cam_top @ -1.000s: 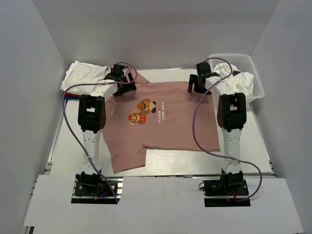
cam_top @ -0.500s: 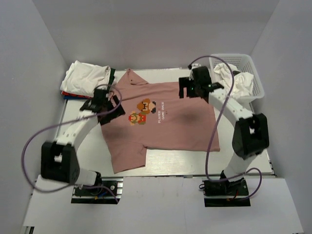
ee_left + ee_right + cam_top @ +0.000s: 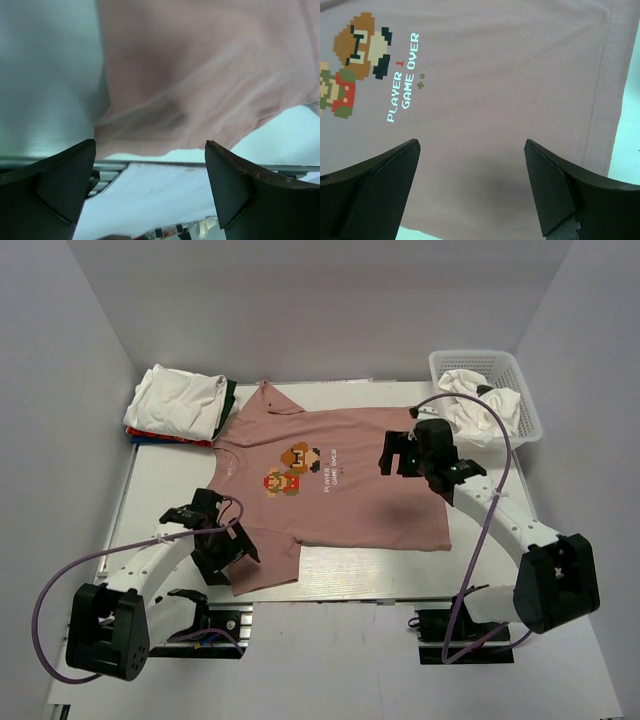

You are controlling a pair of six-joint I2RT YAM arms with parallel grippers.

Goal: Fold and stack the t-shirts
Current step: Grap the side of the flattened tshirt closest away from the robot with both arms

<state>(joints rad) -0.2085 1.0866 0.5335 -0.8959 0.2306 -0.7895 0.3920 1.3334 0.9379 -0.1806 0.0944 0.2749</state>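
To fold the t-shirt's near side over its body, my left gripper will next grab the pink t-shirt's near sleeve by its cuff edge (image 3: 260, 586) (image 3: 151, 146).
A dusty pink t-shirt (image 3: 350, 495) with a pixel-art print (image 3: 290, 468) and white text lies spread flat on the table, collar at the left side. My left gripper (image 3: 228, 550) is open and empty over the shirt's near left sleeve. In the left wrist view (image 3: 150, 192) the sleeve (image 3: 200, 75) lies just ahead of the fingers. My right gripper (image 3: 396, 454) is open and empty above the shirt's right half. The right wrist view (image 3: 470, 187) shows the print (image 3: 362, 45) and the shirt's hem edge (image 3: 600, 100).
A stack of folded shirts (image 3: 178, 402), white on top with red, dark green and blue below, sits at the back left. A white basket (image 3: 520, 390) holding a crumpled white shirt (image 3: 480, 405) stands at the back right. The table's near edge (image 3: 165, 162) lies just below the sleeve.
Both arms have swung back from the shirt's far edge. The left gripper moved to the near left sleeve, the right to the shirt's right middle. The shirt lies unchanged.
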